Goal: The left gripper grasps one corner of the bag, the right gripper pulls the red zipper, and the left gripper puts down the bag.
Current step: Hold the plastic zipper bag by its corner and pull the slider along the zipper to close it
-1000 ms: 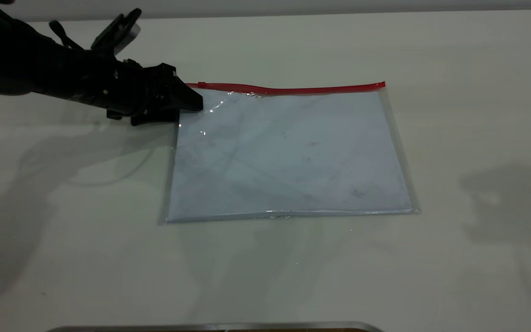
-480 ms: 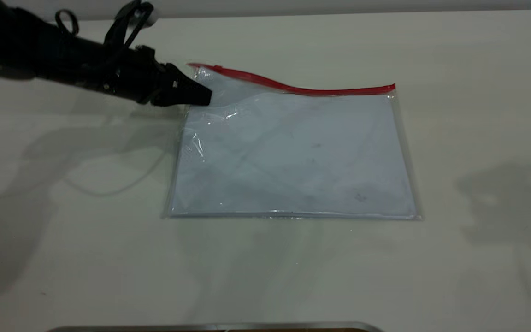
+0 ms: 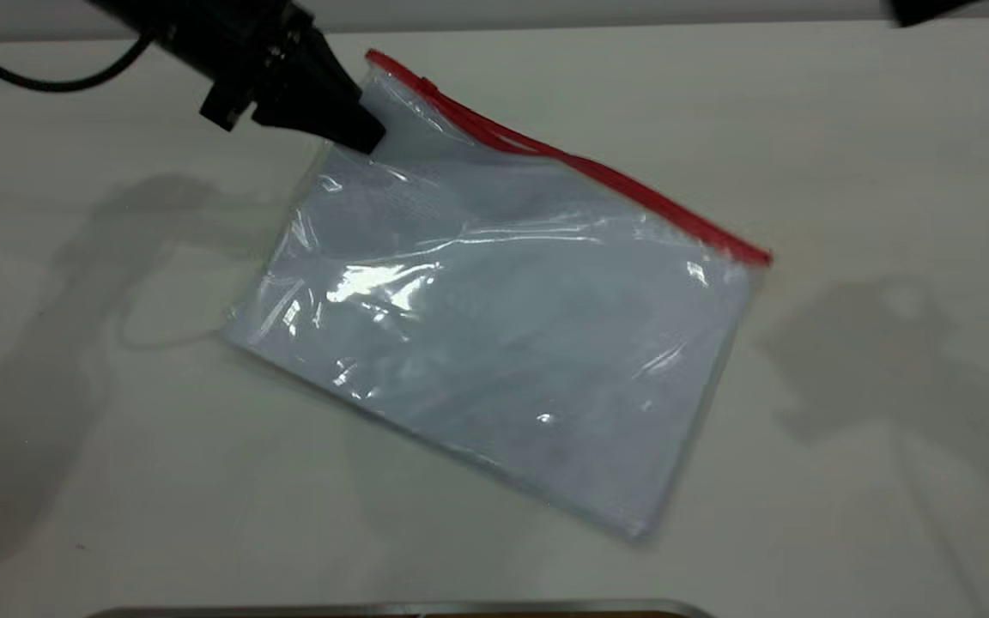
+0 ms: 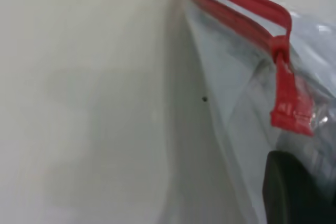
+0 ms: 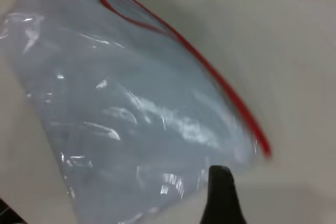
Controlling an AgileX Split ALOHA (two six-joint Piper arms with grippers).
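The red zipper next needs to be grabbed by its slider tab (image 3: 430, 86) with my right gripper, so that I can pull the zipper along the bag's edge (image 3: 656, 201).
My left gripper (image 3: 364, 136) is shut on the corner of the bag (image 3: 379, 81) at the far left and holds it well above the table. The bag (image 3: 494, 326), clear with a white sheet inside, hangs tilted, its lower edge near the table. The red zipper (image 3: 580, 163) runs down its upper edge, with the slider tab (image 3: 430, 86) close to the held corner. In the left wrist view the slider tab (image 4: 287, 103) sits just beyond my black finger (image 4: 294, 192). My right gripper (image 3: 924, 10) is high at the far right, apart from the bag (image 5: 131, 103).
The pale table (image 3: 846, 129) stretches all round the bag. A metal edge (image 3: 409, 608) runs along the near side. A black cable (image 3: 48, 77) loops behind the left arm.
The left gripper has risen and moved back with the corner. The bag has lifted off the table and swung to a tilt. The right gripper has come into view at the top right.
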